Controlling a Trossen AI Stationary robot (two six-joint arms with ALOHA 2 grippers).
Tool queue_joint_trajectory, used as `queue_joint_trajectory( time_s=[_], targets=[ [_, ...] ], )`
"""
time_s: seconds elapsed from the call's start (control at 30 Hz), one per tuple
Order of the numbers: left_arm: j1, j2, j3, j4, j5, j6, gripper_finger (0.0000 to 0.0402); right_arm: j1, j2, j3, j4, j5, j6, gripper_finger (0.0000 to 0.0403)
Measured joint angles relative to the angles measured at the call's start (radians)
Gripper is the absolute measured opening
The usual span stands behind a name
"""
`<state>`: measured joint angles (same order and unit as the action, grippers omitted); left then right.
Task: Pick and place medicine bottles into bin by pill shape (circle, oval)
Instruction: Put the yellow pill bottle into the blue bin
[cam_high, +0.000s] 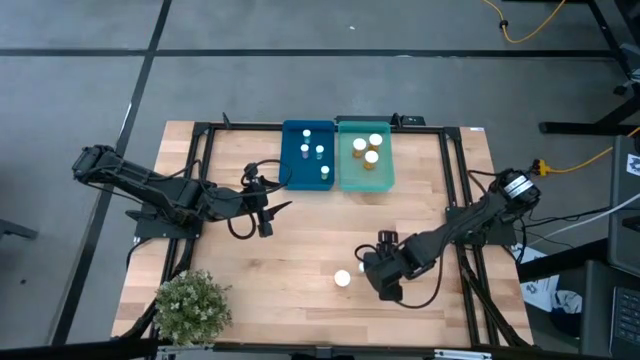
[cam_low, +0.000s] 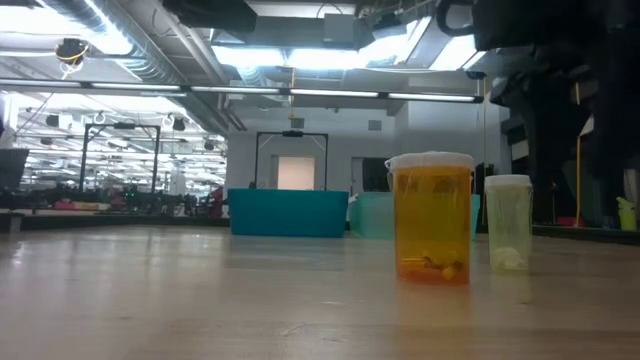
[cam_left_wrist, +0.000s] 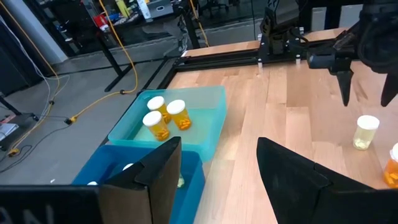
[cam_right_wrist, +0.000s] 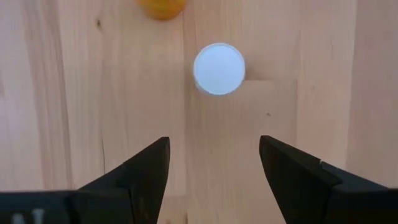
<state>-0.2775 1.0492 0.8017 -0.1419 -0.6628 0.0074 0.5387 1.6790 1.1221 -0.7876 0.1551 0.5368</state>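
Observation:
My right gripper's fingers are short of the bottle's white cap (cam_right_wrist: 219, 69), so closing on it now would miss. The move toward it, about 4 cm outward and about 1 cm down, should come first.
Two bottles stand upright on the table near its front right. One is a wide amber bottle (cam_low: 433, 218) with a white cap (cam_high: 342, 279). The other is a slim pale bottle (cam_low: 508, 222), seen cap-up in the right wrist view (cam_right_wrist: 219, 68). My right gripper (cam_right_wrist: 214, 146) is open and points down, above the slim bottle and touching nothing; it also shows in the left wrist view (cam_left_wrist: 367, 90). My left gripper (cam_high: 270, 212) is open and empty at the table's middle left, near the bins. Three amber bottles (cam_left_wrist: 165, 115) stand in the teal bin (cam_high: 385, 175). Several slim ones stand in the blue bin (cam_high: 290, 165).
The two bins stand side by side at the table's far middle. A potted plant (cam_high: 190, 305) stands at the front left corner. A black frame (cam_high: 200, 150) runs around the tabletop. Bare wood (cam_high: 300, 250) lies between the arms.

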Motion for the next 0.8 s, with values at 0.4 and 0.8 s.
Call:
queue_joint_trajectory(
  time_s=[0.4,0.8],
  targets=[
    [0.0,0.0,0.0,0.0,0.0,0.0,0.0202,-0.054,0.062,0.0,0.119,0.0,-0.12,0.0249],
    [0.0,0.0,0.0,0.0,0.0,0.0,0.0202,-0.065,0.062,0.0,0.17,-0.001,-0.13,0.0225]
  ],
)
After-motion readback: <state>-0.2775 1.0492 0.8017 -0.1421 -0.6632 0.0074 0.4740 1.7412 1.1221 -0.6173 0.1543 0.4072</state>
